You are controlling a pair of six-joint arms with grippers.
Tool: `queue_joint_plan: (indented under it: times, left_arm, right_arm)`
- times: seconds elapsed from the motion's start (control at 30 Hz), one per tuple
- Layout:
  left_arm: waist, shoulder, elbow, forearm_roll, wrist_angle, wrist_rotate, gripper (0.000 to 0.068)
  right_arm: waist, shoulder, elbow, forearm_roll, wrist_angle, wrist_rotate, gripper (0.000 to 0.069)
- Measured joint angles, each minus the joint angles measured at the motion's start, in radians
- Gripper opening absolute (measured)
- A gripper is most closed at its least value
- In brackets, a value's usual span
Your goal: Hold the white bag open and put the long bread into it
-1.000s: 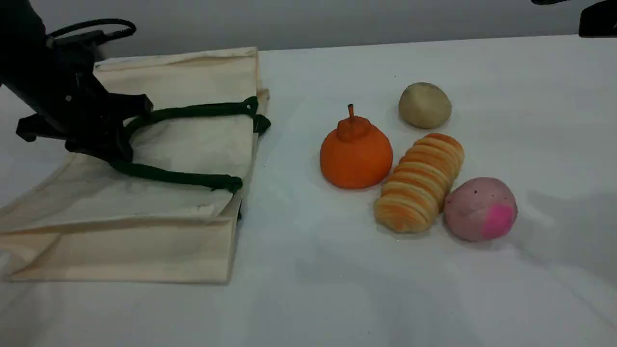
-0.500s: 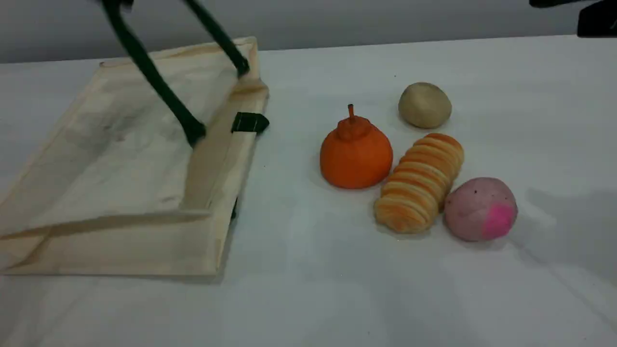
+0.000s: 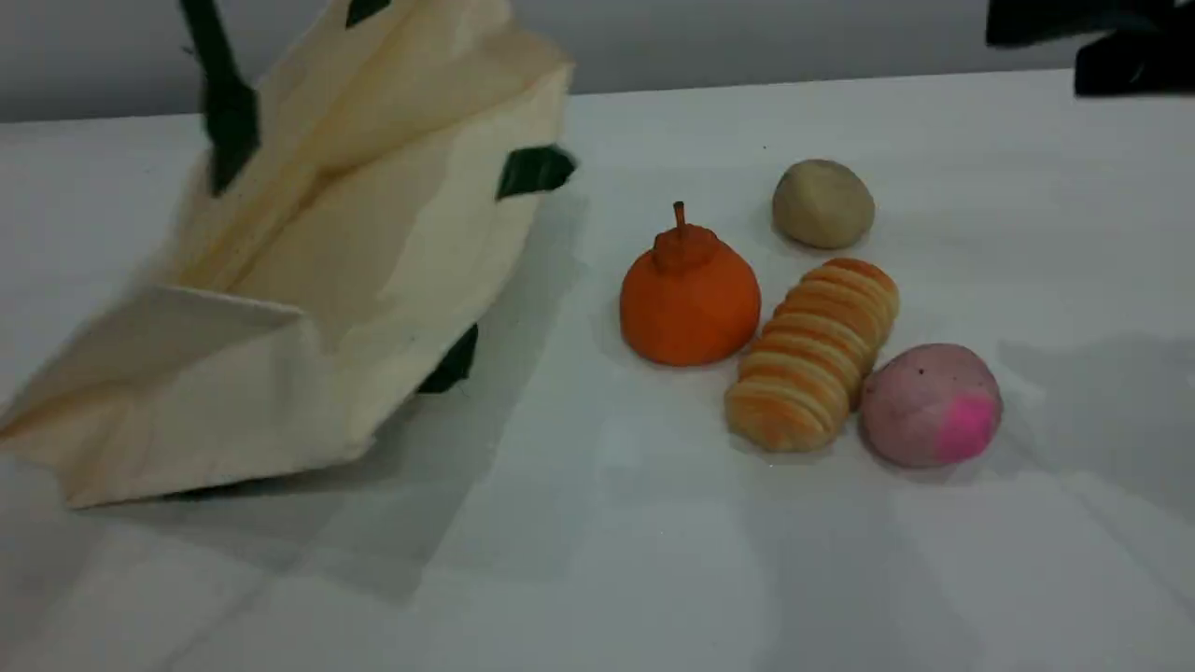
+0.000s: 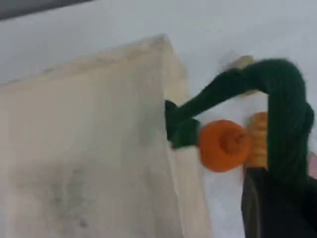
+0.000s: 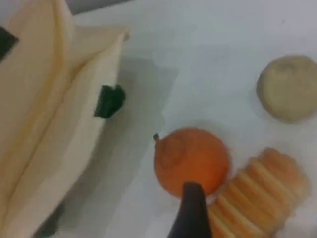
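Note:
My right gripper grabs the long bread by its open end toward the beige bun next, since the pink ball (image 3: 932, 405) and orange pumpkin crowd its lower part.
The white bag (image 3: 373, 243) hangs tilted on the left, its top raised by a dark green handle (image 3: 224, 103) that runs out of the top of the scene view. In the left wrist view my left gripper's fingertip (image 4: 277, 208) is shut on that handle (image 4: 282, 99) above the bag (image 4: 89, 148). The long bread (image 3: 812, 355), golden with pale ridges, lies on the table at the right. My right gripper (image 3: 1111, 42) hovers open at the top right. Its fingertip (image 5: 190, 213) is above the long bread (image 5: 252, 193), apart from it.
An orange pumpkin-shaped piece (image 3: 689, 299) touches the bread's left side. A pink ball (image 3: 931, 403) sits against the bread's right end, and a beige bun (image 3: 822, 203) lies behind it. A second green handle end (image 3: 534, 171) shows on the bag's side.
My left gripper rose out of the scene view with the green handle. The bag went from lying flat to hanging tilted with its mouth lifted. The right gripper edged in from the top right.

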Motion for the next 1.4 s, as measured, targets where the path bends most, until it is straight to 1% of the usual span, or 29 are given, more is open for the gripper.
queue_joint_plan:
  times: [0.07,0.17,0.43,0.57,0.73,0.83,0.9,1.13,1.23,1.4]
  left_arm:
    - [0.000,-0.031,0.000,0.002,0.001,0.000,0.0090]
    - [0.000,-0.058,0.000,0.033,0.007,0.000,0.0090]
    - [0.000,-0.057,0.000,0.080,0.014,-0.005,0.0090]
    - [0.000,-0.057,0.000,0.077,0.014,-0.007,0.0090]
    - [0.000,-0.069,0.000,0.053,0.037,-0.007,0.0090]
    - [0.000,-0.075,0.000,0.053,0.040,-0.007,0.0090]
    - [0.000,-0.078,0.000,0.052,0.041,-0.007,0.0090]
    - [0.000,-0.079,0.001,0.049,0.041,-0.007,0.0090]
    - [0.000,-0.079,0.001,0.049,0.040,-0.007,0.0090]
    - [0.000,-0.079,0.001,0.019,0.040,-0.007,0.0090]
  right_arm:
    - [0.000,0.029,0.000,0.000,0.002,0.000,0.0526]
    - [0.000,0.066,-0.003,-0.001,0.004,0.001,0.0526]
    - [0.001,0.164,-0.079,0.000,0.005,0.001,0.0526]
    - [0.046,0.216,-0.125,0.002,-0.004,0.002,0.0526]
    - [0.130,0.297,-0.192,0.002,-0.099,0.002,0.0526]
    - [0.141,0.341,-0.209,0.002,-0.196,0.002,0.0526]
    - [0.140,0.367,-0.220,0.002,-0.223,0.002,0.0526]
    - [0.140,0.451,-0.268,-0.001,-0.142,0.001,0.0526]
    - [0.140,0.474,-0.269,-0.001,-0.118,0.001,0.0526]
    - [0.139,0.520,-0.290,-0.002,-0.136,0.001,0.0526]
